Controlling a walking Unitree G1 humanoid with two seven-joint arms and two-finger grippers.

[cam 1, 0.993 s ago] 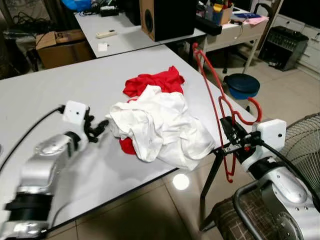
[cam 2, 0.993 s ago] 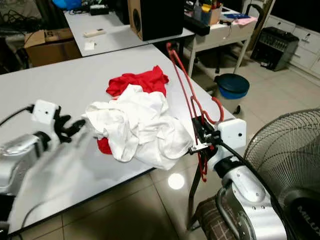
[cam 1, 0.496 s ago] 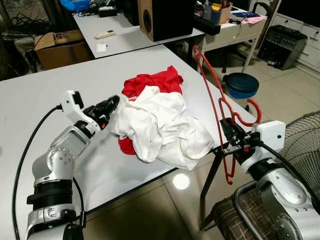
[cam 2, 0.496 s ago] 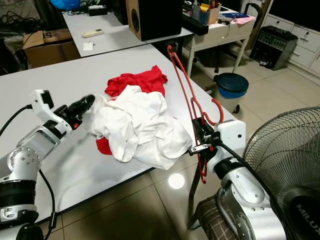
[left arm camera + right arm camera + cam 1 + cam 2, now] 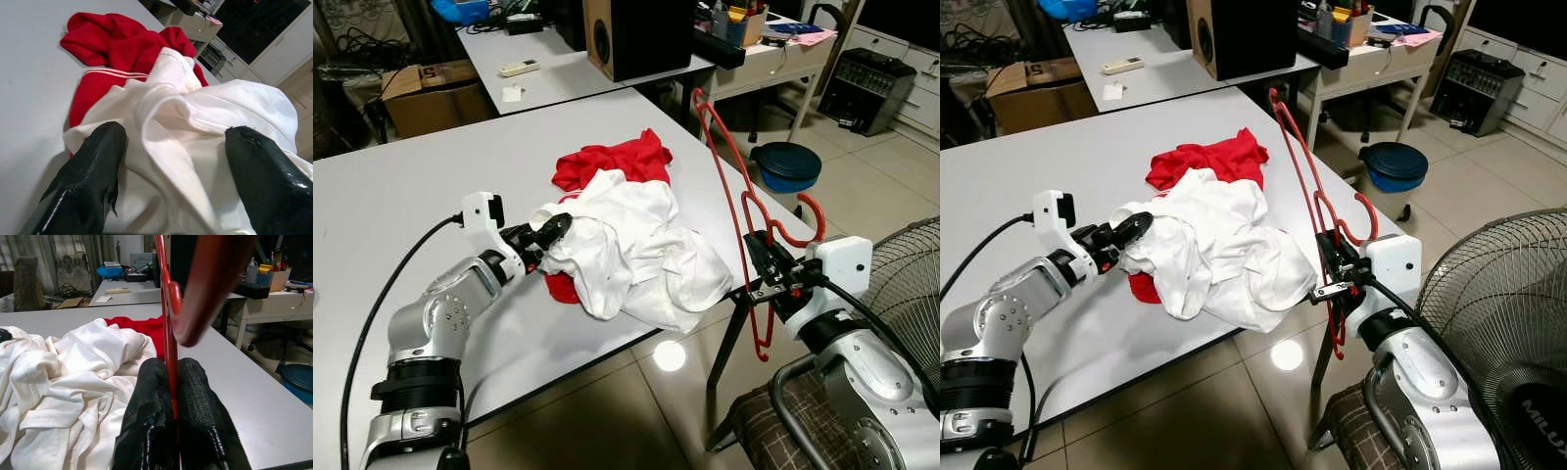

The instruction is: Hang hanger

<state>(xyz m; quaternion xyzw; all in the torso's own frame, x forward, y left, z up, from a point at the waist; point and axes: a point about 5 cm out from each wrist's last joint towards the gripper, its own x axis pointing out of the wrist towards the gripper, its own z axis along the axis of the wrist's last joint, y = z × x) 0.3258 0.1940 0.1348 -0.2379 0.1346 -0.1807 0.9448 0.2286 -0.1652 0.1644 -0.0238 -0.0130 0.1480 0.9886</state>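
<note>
My left gripper is to pinch that raised fold (image 5: 164,156) next, because it stands up from the white garment while the crumpled cloth around it lies slack.
A red plastic hanger (image 5: 734,206) stands upright off the table's right edge, and my right gripper (image 5: 764,269) is shut on it just below its hook. A crumpled white garment (image 5: 631,245) lies on the white table (image 5: 401,196), partly covering a red garment (image 5: 617,162). My left gripper (image 5: 551,233) is at the white garment's left edge, open, with a fold of the cloth between its fingers (image 5: 95,166). In the right wrist view the hanger (image 5: 168,308) rises from between the shut fingertips (image 5: 156,396).
A fan (image 5: 911,269) stands at the right, close to my right arm. A blue bin (image 5: 786,166) sits on the tiled floor beyond the table's corner. A second table (image 5: 548,69) with a speaker (image 5: 641,34) stands behind. A plaid chair seat (image 5: 783,426) is below my right arm.
My left gripper has risen slightly and moved right onto the white garment's left edge. The right gripper and the hanger have stayed where they were.
</note>
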